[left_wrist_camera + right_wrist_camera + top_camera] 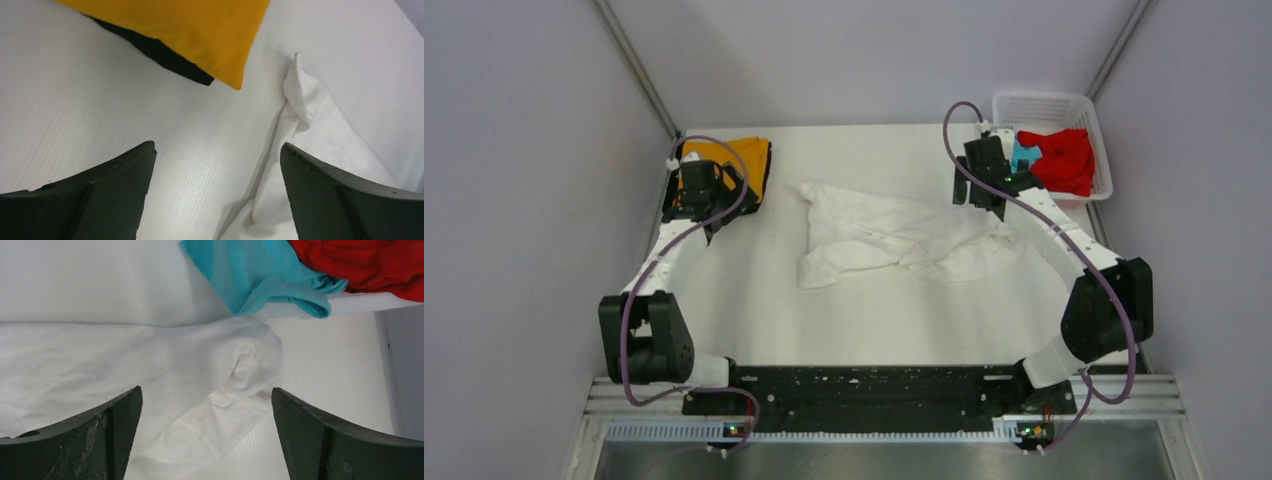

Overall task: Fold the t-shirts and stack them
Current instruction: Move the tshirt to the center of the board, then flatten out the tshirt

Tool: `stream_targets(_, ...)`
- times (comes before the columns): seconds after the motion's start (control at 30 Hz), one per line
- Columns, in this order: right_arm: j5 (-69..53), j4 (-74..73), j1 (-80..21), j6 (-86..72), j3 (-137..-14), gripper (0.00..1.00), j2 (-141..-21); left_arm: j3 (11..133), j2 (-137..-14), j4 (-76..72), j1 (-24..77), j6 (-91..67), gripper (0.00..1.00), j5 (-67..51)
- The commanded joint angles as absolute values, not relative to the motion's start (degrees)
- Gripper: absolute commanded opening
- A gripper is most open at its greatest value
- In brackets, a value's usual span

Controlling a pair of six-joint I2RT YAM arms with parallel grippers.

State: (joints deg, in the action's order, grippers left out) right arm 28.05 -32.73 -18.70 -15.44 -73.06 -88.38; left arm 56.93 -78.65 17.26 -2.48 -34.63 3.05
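Observation:
I should next grab the far corner (803, 189) beside the orange t-shirt with my left gripper, so I can spread the white t-shirt (894, 235) flat and fold it with both grippers.
A large white t-shirt (894, 235) lies crumpled across the middle of the table. Its left corner shows in the left wrist view (305, 125) and its right sleeve in the right wrist view (210, 365). A folded orange t-shirt lies on top of a folded black one at the far left, also in the left wrist view (200, 30). A light blue t-shirt (260, 275) and a red t-shirt (1064, 160) hang from the basket. My left gripper (217, 150) is open above bare table beside the orange shirt. My right gripper (206, 395) is open above the white shirt's right sleeve.
A white lattice basket (1049, 105) stands at the far right corner, holding the red and blue shirts. Grey walls close in both sides. The black arm-base rail (864, 385) runs along the near edge.

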Motion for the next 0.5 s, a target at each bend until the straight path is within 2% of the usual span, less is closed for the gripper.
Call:
stream_targets(0.0, 31.0, -32.8, -19.0, -19.3, -73.6, 0.99, -84.8, 64.2, -85.8, 15.2, -0.8, -35.2, 0.99, -5.7)
stream_targets(0.2, 24.4, -28.7, -19.0, -20.2, -62.9, 0.99, -74.7, 76.2, -99.7, 16.9, 5.4, -33.2, 0.98, -5.8)
stream_targets(0.3, 20.4, -26.8, -19.0, -22.6, -57.6, 0.99, -70.5, 82.5, -106.3, 19.1, 6.8, -32.6, 0.94, -5.9)
stream_targets(0.47, 16.8, -22.4, -19.1, -28.7, -51.6, 0.99, -69.8, 92.0, -115.4, 22.3, 7.7, -32.0, 0.86, -7.9)
